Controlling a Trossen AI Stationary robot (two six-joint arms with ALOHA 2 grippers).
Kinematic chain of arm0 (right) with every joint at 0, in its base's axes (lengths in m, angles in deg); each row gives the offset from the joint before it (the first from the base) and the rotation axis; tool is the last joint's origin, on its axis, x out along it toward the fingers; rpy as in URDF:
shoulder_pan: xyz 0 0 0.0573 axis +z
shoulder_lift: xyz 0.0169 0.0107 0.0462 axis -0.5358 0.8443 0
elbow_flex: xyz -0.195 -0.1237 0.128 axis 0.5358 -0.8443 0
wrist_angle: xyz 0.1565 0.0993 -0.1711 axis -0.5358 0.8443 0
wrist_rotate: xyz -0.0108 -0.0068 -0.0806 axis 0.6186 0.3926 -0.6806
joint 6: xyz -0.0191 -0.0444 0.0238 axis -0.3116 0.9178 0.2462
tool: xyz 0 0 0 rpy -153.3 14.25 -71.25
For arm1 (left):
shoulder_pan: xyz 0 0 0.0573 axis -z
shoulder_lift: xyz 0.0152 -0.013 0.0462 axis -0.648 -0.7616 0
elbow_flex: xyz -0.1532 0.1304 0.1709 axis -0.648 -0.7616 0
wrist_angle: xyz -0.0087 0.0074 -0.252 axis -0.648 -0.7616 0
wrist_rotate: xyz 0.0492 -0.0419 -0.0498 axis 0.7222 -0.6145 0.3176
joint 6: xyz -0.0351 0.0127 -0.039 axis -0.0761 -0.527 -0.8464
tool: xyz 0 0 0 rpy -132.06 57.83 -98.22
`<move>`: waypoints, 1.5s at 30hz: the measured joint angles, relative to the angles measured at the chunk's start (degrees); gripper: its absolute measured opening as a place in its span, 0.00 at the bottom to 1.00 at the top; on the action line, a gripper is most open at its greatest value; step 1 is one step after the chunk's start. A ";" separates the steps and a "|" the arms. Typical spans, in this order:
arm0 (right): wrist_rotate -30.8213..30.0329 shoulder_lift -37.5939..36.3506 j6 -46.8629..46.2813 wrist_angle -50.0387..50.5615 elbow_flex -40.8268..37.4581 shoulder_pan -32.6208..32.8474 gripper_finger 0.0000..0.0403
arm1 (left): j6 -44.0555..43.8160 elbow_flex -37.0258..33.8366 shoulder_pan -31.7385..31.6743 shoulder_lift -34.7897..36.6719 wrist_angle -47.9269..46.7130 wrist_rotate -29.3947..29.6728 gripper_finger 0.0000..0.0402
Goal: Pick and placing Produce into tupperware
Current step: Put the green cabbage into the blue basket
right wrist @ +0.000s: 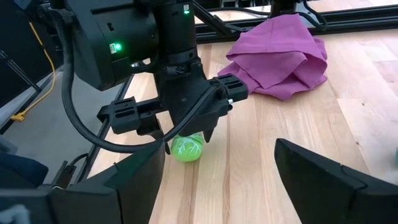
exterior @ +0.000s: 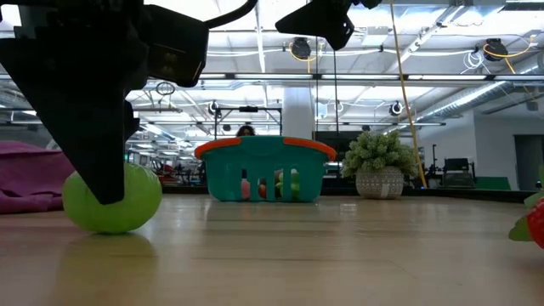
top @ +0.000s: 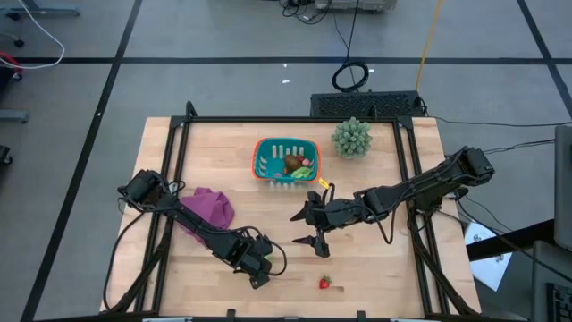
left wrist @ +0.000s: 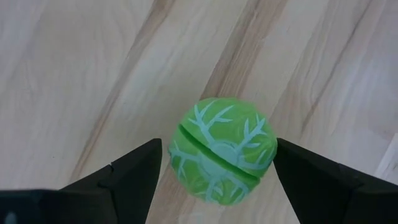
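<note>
My left gripper grabs the round green piece by its rounded sides next, to place the piece in the teal basket (top: pixel 286 159).
A round green produce piece with pale leaf veins (left wrist: pixel 222 158) rests on the table near its near edge. My left gripper (left wrist: pixel 217 180) points down over it, open, with one finger on each side, as the right wrist view also shows (right wrist: pixel 188 147). In the low view the green piece (exterior: pixel 140 200) sits on the wood behind a dark finger. My right gripper (top: pixel 306 229) hovers open and empty over the table's middle. The teal basket with an orange rim (top: pixel 264 148) stands toward the far side and holds a brown kiwi-like piece (top: pixel 293 164). A red strawberry piece (top: pixel 324 283) lies near the near edge. My left gripper's fingers (left wrist: pixel 134 174) stand close on both sides of the green piece, coming from above and pointing down. The piece sits on the table. I cannot tell whether the fingers touch it.
A crumpled purple cloth (top: pixel 213 206) lies on the left half beside my left arm. A spiky pale-green plant ball (top: pixel 351 137) stands to the right of the basket. A black frame rail (top: pixel 295 119) runs along the table's far side. Bare wood lies between the grippers and the basket.
</note>
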 joint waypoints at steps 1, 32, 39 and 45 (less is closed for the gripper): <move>0.00 0.01 0.00 0.00 0.00 0.00 0.73 | 0.01 0.00 0.00 0.00 0.00 -0.41 0.77; 0.00 0.01 0.00 -0.09 0.00 0.00 0.73 | -0.59 0.02 0.00 0.02 0.00 1.27 0.77; 0.00 0.01 0.00 -0.13 0.00 0.00 0.73 | -1.01 0.02 0.00 0.00 0.00 1.27 0.75; 0.00 0.01 0.00 -0.31 0.00 0.00 0.73 | -1.36 0.05 0.00 0.04 0.01 1.31 0.61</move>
